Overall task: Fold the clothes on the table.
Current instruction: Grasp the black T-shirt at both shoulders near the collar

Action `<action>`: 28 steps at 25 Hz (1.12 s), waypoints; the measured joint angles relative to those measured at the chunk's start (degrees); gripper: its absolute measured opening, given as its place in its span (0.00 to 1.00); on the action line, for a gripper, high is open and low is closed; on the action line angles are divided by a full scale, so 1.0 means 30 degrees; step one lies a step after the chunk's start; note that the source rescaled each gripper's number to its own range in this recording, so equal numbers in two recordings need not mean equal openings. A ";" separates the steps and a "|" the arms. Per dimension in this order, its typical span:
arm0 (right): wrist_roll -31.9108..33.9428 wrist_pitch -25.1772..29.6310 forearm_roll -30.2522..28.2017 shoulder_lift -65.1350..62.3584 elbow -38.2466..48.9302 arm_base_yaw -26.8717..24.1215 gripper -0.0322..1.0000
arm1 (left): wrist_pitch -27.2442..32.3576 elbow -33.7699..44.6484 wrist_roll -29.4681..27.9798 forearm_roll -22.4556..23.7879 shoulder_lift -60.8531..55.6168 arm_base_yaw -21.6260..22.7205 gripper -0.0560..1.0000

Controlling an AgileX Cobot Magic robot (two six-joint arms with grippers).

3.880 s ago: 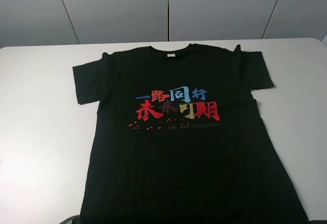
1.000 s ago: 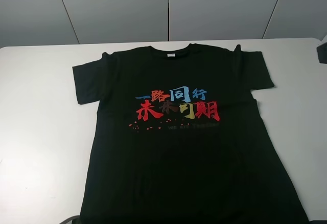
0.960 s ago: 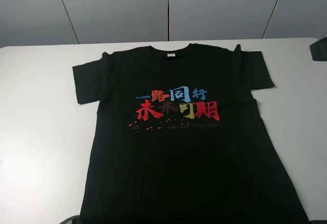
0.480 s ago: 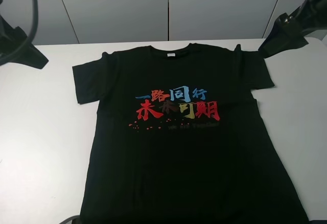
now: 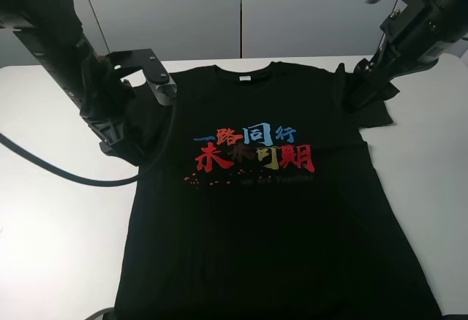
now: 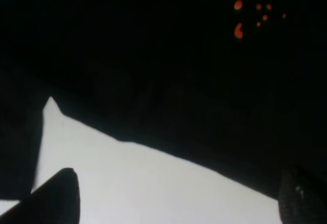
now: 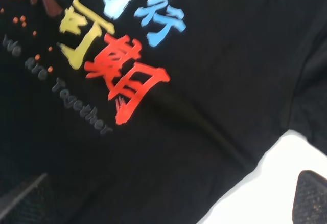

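The T-shirt (image 5: 256,218) lies flat and wide across the table, so to fold it, my left gripper next needs to grab its side edge just under the sleeve (image 5: 140,166).
The clothes (image 5: 270,225), one black T-shirt with red, blue and yellow characters, lie flat and face up on the white table (image 5: 51,225). My left gripper (image 5: 123,143) hovers over the shirt's left sleeve and armpit. In the left wrist view that gripper (image 6: 179,203) is open, with its fingertips (image 6: 59,196) wide apart above the shirt's edge (image 6: 153,55) and bare table. My right gripper (image 5: 360,92) is over the right shoulder and sleeve. The right wrist view shows this gripper (image 7: 168,203) open above the printed chest (image 7: 122,75), with nothing held.
Grey wall panels (image 5: 241,13) stand behind the table. A black cable (image 5: 66,177) from the left arm loops over the table at the left. White tabletop (image 5: 431,188) shows on both sides of the shirt.
Both arms have come in from the upper corners and lowered over the shirt's sleeves. The shirt has not moved. Both grippers stay open.
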 joint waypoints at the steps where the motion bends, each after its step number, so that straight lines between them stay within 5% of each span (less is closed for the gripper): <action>1: 0.0000 -0.0079 0.0000 0.0000 0.0000 0.0000 1.00 | -0.0033 -0.0327 0.0000 0.0047 0.0562 -0.0162 1.00; 11: 0.0000 -0.0298 0.0040 0.0015 0.0000 0.0000 1.00 | -0.0475 -0.1596 0.0034 0.1613 0.3663 -0.0576 1.00; 28: 0.0000 -0.0588 0.0077 0.0015 0.0000 0.0000 1.00 | -0.2014 -0.1787 -0.0114 0.2048 0.5369 -0.0618 1.00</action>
